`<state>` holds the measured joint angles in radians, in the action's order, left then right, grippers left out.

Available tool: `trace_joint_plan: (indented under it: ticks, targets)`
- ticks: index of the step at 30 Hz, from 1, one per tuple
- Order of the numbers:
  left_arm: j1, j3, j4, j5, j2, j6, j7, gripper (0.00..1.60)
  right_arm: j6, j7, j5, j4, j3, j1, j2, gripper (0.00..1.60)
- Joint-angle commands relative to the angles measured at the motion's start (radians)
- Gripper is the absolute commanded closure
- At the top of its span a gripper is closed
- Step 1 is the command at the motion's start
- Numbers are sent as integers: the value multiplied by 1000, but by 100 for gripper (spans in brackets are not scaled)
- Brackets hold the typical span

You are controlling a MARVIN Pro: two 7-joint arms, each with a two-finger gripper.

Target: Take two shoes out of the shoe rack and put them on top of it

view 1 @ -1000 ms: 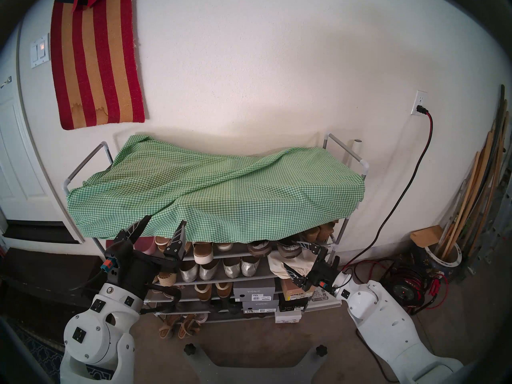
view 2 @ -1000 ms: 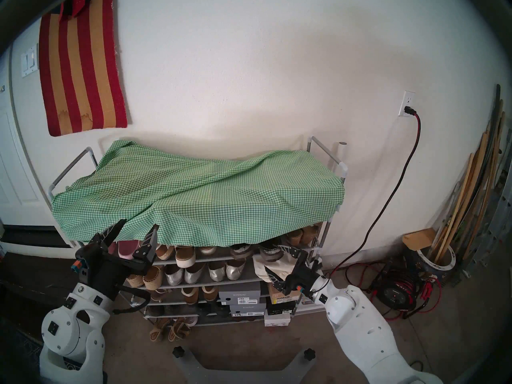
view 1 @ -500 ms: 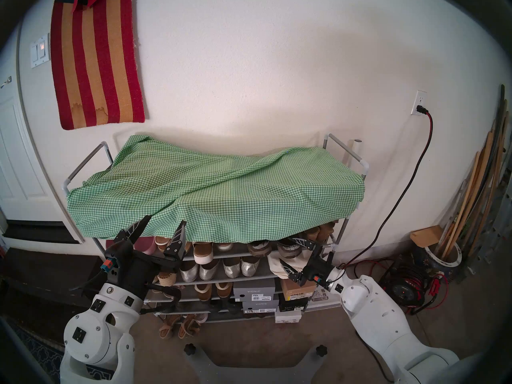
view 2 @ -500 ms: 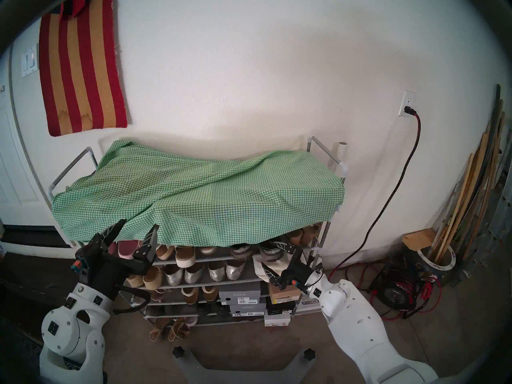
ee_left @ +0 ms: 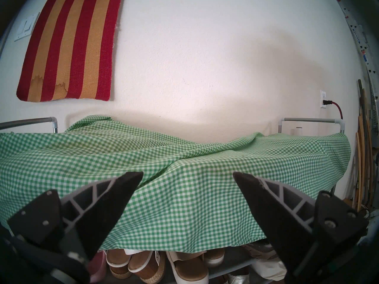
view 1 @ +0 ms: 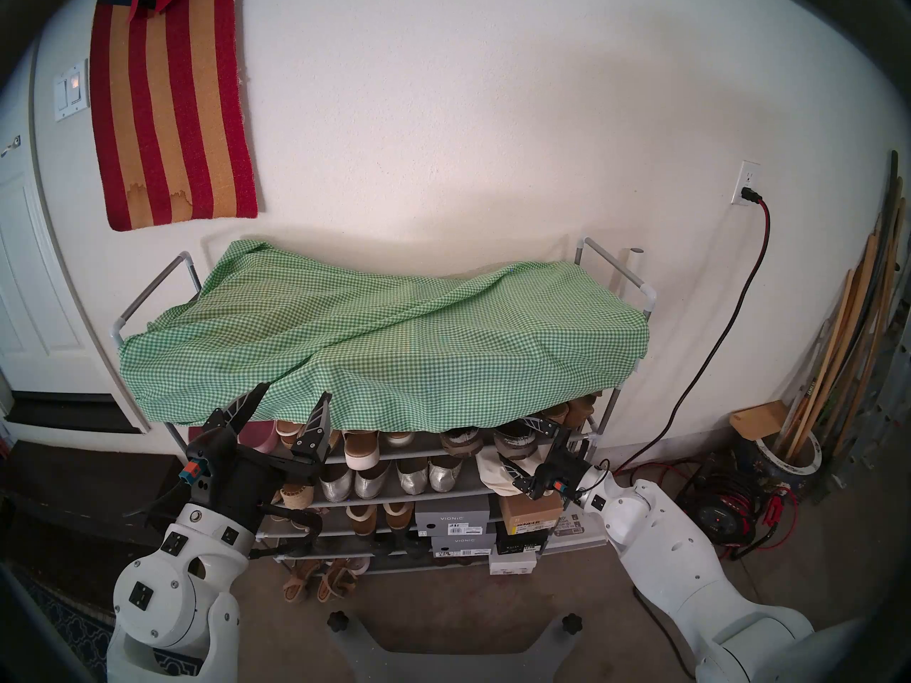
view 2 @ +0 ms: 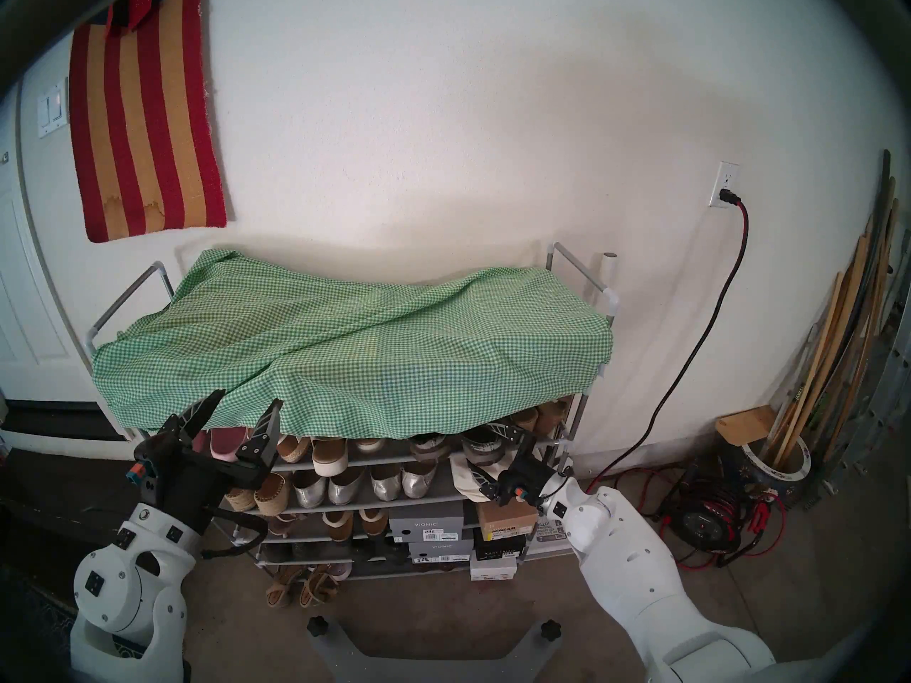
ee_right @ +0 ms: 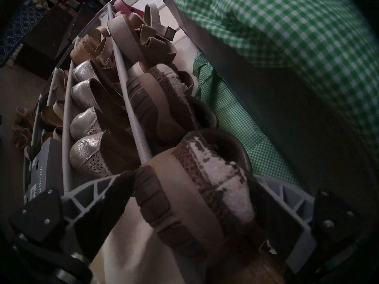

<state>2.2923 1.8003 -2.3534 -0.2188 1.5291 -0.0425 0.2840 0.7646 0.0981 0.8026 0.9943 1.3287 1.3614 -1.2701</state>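
My right gripper is to grab the clog next by its white-scuffed heel (view 1: pixel 514 439) to take it out. The heel faces out, and the cloth and shelf close over the clog's front.
The shoe rack (view 1: pixel 616 273) stands against the wall, with a green-white gingham cloth (view 1: pixel 384 342) draped over its top. Two dark brown clogs (view 1: pixel 458 443) (view 1: pixel 512 443) lie heel-out on the upper shelf at the right, just under the cloth's edge. My right gripper (view 1: pixel 522 448) is open, its jaws straddling the heel of the right-hand clog (ee_right: pixel 205 175). One fingertip (ee_right: pixel 131 175) is at the sole. The other clog (ee_right: pixel 164 105) lies beyond it. My left gripper (view 1: pixel 288 403) hangs open and empty before the cloth's front left edge (ee_left: pixel 187 195).
Silver flats (view 1: pixel 384 477) fill the shelf below, beside a white cloth bag (view 1: pixel 493 475). Shoe boxes (view 1: pixel 453 514) sit lower down. Tan wedges (ee_left: pixel 143 265) lie under the cloth at the left. A power cord (view 1: pixel 710 352), a cable reel (view 1: pixel 719 514) and leaning wood slats (view 1: pixel 838 361) stand at the right.
My right arm has moved left and in toward the rack, bringing its open gripper around the right-hand clog's heel. The left arm has not moved.
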Motion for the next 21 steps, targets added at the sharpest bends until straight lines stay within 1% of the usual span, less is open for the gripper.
trace_joint_plan:
  ticks: [1, 4, 5, 6, 7, 8, 9, 10, 16, 21]
  targets:
    - [1, -1, 0, 0, -2, 0, 2, 0, 4, 29, -15, 17, -2, 11, 8, 0]
    - [1, -1, 0, 0, -2, 0, 2, 0, 8, 41, -22, 26, 1, 17, 11, 1]
    - [1, -1, 0, 0, -2, 0, 2, 0, 11, 45, -27, 26, 1, 17, 12, 48]
    - [1, -1, 0, 0, -2, 0, 2, 0, 13, 48, -30, 26, 0, 18, 12, 85]
    - [1, -1, 0, 0, -2, 0, 2, 0, 13, 51, -32, 29, 0, 21, 13, 93]
    - [1, -1, 0, 0, -2, 0, 2, 0, 13, 55, -35, 35, 1, 25, 14, 107]
    - [1, -1, 0, 0, -2, 0, 2, 0, 14, 60, -39, 40, 1, 29, 15, 139]
    - [1, -1, 0, 0, -2, 0, 2, 0, 15, 66, -44, 43, 1, 32, 16, 160]
    - [1, -1, 0, 0, -2, 0, 2, 0, 21, 77, -60, 68, 5, 57, 24, 160]
    - [1, -1, 0, 0, -2, 0, 2, 0, 30, 77, -74, 109, 12, 85, 35, 160]
